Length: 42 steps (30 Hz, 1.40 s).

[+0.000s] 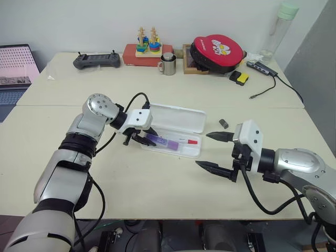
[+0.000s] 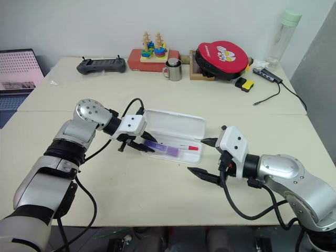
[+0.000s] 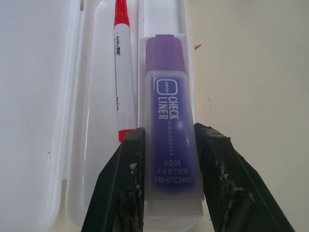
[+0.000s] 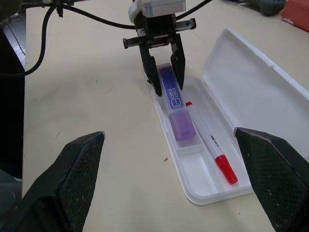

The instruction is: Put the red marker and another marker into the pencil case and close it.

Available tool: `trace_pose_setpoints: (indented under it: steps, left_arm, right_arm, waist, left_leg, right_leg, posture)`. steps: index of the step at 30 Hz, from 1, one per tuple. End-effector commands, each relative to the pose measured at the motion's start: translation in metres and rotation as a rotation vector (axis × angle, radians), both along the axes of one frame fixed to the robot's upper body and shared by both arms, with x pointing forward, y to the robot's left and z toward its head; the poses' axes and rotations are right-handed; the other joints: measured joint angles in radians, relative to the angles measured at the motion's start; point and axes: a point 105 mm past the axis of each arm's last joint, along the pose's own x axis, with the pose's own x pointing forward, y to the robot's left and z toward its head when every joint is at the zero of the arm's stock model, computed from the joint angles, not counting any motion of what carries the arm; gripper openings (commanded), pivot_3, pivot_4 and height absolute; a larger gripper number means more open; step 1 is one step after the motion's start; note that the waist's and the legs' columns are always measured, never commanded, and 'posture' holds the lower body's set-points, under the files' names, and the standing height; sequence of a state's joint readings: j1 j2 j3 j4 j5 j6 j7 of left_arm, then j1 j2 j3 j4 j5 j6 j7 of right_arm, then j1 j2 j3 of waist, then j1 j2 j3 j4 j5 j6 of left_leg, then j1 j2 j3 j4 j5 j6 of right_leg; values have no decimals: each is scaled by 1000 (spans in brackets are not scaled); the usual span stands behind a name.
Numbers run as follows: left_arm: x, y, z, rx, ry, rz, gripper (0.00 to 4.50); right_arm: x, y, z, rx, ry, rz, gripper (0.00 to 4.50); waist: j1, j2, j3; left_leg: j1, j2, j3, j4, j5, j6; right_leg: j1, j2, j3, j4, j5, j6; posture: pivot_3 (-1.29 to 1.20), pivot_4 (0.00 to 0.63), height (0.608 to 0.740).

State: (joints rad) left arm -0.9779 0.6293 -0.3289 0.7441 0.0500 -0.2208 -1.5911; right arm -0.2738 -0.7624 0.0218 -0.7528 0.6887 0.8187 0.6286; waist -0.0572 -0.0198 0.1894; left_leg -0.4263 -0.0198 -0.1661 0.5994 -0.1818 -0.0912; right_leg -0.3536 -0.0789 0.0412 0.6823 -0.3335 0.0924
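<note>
The purple highlighter [image 3: 170,121] lies along the front section of the tray [image 3: 164,19] and would stay in the tray's front section, so the robot's left gripper should open now.
The white pencil case [image 1: 181,116] lies open in the middle of the table, its lid folded back. The red marker [image 1: 187,141], slim with a red cap, rests in the tray. Beside it in the tray lies the other marker, a thick purple highlighter [image 1: 160,140]. My left gripper [image 1: 139,139] is shut on the highlighter's tail end; in the left wrist view both fingers [image 3: 120,183] press its sides [image 3: 169,135]. My right gripper [image 1: 203,150] hovers over the table just right of the case, open wide and holding nothing.
A small dark object [image 1: 223,124] lies right of the case. At the back stand a metal mug [image 1: 168,64], a red round pouch [image 1: 218,51], a grey controller [image 1: 96,61], a wooden toy [image 1: 148,46], a yellow-black item [image 1: 241,77] and a bottle [image 1: 283,26].
</note>
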Motion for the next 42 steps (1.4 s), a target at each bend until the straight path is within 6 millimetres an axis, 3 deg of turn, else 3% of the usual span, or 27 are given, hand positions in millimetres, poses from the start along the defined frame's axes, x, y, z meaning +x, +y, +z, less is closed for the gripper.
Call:
trace_pose_setpoints:
  steps: [1,3,4,13,17,21,23,27,32,35,42]
  left_arm:
    - [4,1,1,20,-36,8,1218]
    - [4,-1,2,7,-27,11,1919]
    - [4,-1,2,5,-28,10,1960]
    - [6,-10,13,-64,-47,13,3712]
    - [0,-26,34,-231,9,4,4420]
    - [-23,-55,72,-531,152,-18,4474]
    - [-28,-58,76,-559,173,-8,4474]
    - [-34,-86,83,-762,129,90,4474]
    - [-27,-95,79,-832,79,216,4474]
    - [-26,-98,73,-834,63,240,4474]
    - [-21,-98,67,-847,51,300,4474]
  right_arm:
    - [0,1,9,10,-44,5,4500]
    - [0,1,9,12,-46,4,4500]
    - [0,1,9,12,-46,2,4500]
    - [1,1,10,14,-47,0,4500]
    - [6,-5,12,32,-50,-29,4500]
    - [41,-40,5,15,-52,-267,4500]
    - [46,-45,2,6,-53,-303,4500]
    - [90,-87,-15,-4,-15,-577,4500]
    - [134,-106,-40,6,22,-711,4500]
    - [151,-109,-56,10,70,-743,4500]
    - [173,-82,-73,35,125,-676,4500]
  waist:
    - [0,0,0]
    - [0,0,0]
    - [0,0,0]
    - [0,0,0]
    - [0,0,0]
    - [-1,0,0]
    - [-1,0,0]
    - [-8,1,-1]
    - [-4,1,0]
    - [-5,1,0]
    - [-8,1,0]
  left_leg:
    - [0,0,0,0,0,0]
    - [0,0,0,0,0,0]
    - [0,0,0,0,0,0]
    - [0,0,0,0,0,0]
    - [0,0,0,0,0,0]
    - [0,0,0,1,0,0]
    - [0,0,0,2,0,0]
    - [3,0,0,2,0,0]
    - [5,-1,1,3,1,2]
    - [9,-1,2,3,3,3]
    - [8,-1,3,1,4,3]
  right_leg:
    - [0,0,0,0,0,0]
    - [0,0,0,0,0,0]
    - [0,0,0,0,0,0]
    - [0,0,0,0,0,0]
    - [0,0,0,0,0,0]
    - [0,0,0,0,0,0]
    - [1,0,0,1,0,0]
    - [1,0,1,4,0,0]
    - [2,-1,2,7,1,1]
    - [4,-1,3,9,1,0]
    - [3,-1,4,7,2,0]
  posture:
    - [0,150,740]
    - [0,150,740]
    - [0,150,740]
    - [0,150,740]
    - [0,150,740]
    - [0,150,740]
    - [0,150,740]
    - [0,150,740]
    - [0,150,740]
    - [0,150,740]
    - [0,150,740]
